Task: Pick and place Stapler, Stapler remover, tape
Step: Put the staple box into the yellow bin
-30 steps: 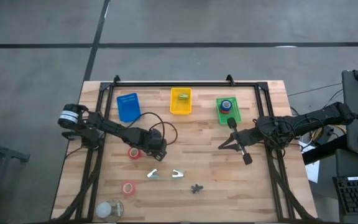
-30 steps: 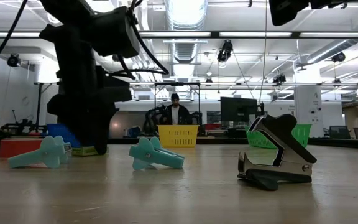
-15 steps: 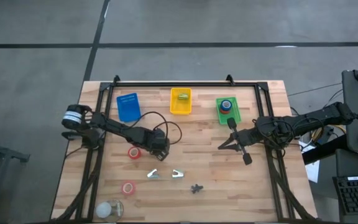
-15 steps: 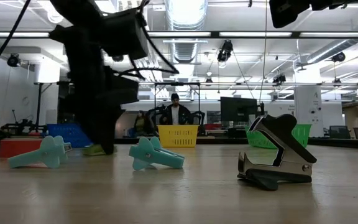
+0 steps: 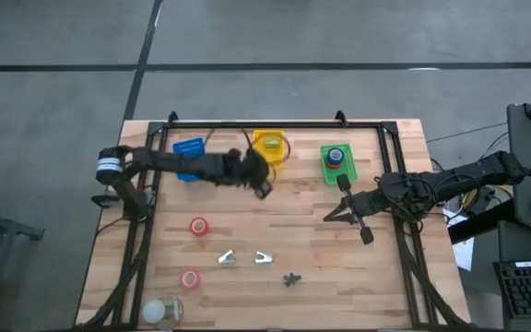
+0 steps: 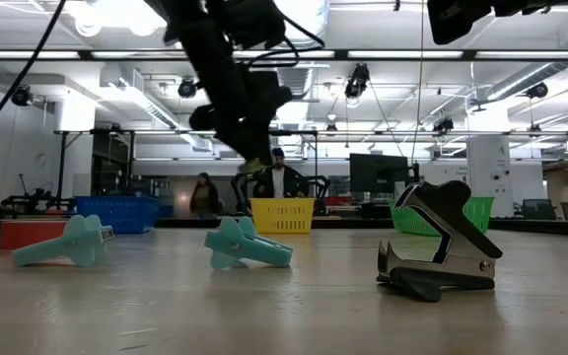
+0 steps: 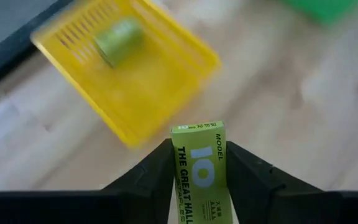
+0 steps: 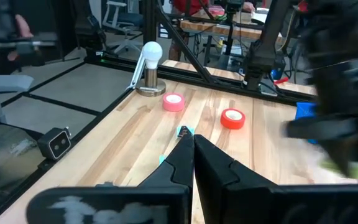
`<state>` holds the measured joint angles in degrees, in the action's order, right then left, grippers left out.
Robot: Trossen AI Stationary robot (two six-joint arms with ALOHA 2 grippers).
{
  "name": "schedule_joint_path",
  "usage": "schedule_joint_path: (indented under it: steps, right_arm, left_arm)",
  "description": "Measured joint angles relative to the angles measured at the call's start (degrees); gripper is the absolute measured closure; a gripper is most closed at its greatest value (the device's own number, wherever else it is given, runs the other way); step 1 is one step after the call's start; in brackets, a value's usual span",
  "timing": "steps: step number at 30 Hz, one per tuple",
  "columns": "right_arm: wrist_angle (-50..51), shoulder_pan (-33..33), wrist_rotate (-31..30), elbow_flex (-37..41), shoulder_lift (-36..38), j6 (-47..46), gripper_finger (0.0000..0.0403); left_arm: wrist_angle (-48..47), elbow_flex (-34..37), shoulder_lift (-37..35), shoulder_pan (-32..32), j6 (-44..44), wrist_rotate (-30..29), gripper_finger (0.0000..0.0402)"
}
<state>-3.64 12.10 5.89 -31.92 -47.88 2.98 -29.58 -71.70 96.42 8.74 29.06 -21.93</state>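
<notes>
My left gripper holds the green box [image 7: 202, 171] and should first move about 8 cm across, over the yellow bin [image 7: 145, 81], before letting go. The box hangs short of the bin in the left wrist view.
My left gripper [image 5: 258, 184] hangs above the table just short of the yellow bin [image 5: 268, 150], shut on a small green staple box [image 7: 199, 168]. Another green staple box [image 7: 118, 40] lies in that bin. A red tape roll [image 5: 198, 226] and a pink tape roll [image 5: 190, 278] lie flat at the left. The black stapler remover [image 6: 440, 251] rests on the near middle of the table, and two teal removers [image 6: 249, 245] lie to its left. No stapler shows in any view. My right gripper [image 5: 332, 216] hovers shut at the right. My left gripper pinches the green box by its two long sides [image 7: 178, 163] between its two fingers. The fingers slant downward toward the far edge and lie along the box, whose printed end sticks out past the fingertips. The box is lifted clear of the table.
A blue bin [image 5: 190, 157] stands at the far left. A green bin [image 5: 337, 163] at the far right holds a blue and red item. A white bulb lamp [image 5: 159, 311] stands at the near left corner. A black frame runs along the table's edges.
My left gripper has risen from the table beside the red tape roll. It has swung toward the far edge and right, up to the yellow bin, tipping less steeply. The green box, which was on the table under its fingers, has come up with it and is clear of the wood.
</notes>
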Motion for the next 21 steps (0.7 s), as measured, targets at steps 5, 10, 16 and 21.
schedule_joint_path:
  steps: [5,10,16,21]
  right_arm:
    - [0.06,0.00,0.00,0.12,0.00,0.06,0.0394]
    - [0.16,-0.01,0.02,0.32,-0.02,0.38,0.0394]
    - [0.31,-0.04,0.02,0.37,-0.02,0.65,0.0394]
    - [0.39,-0.04,0.02,0.58,-0.02,0.42,0.0394]
  left_arm:
    - [4.99,-2.28,0.03,7.32,2.64,2.45,0.0266]
    - [11.47,-2.03,1.87,10.81,2.50,7.04,0.0270]
    - [14.60,-2.37,7.36,11.14,2.28,8.32,0.0267]
    - [14.38,-4.28,11.99,11.28,1.63,9.78,0.0267]
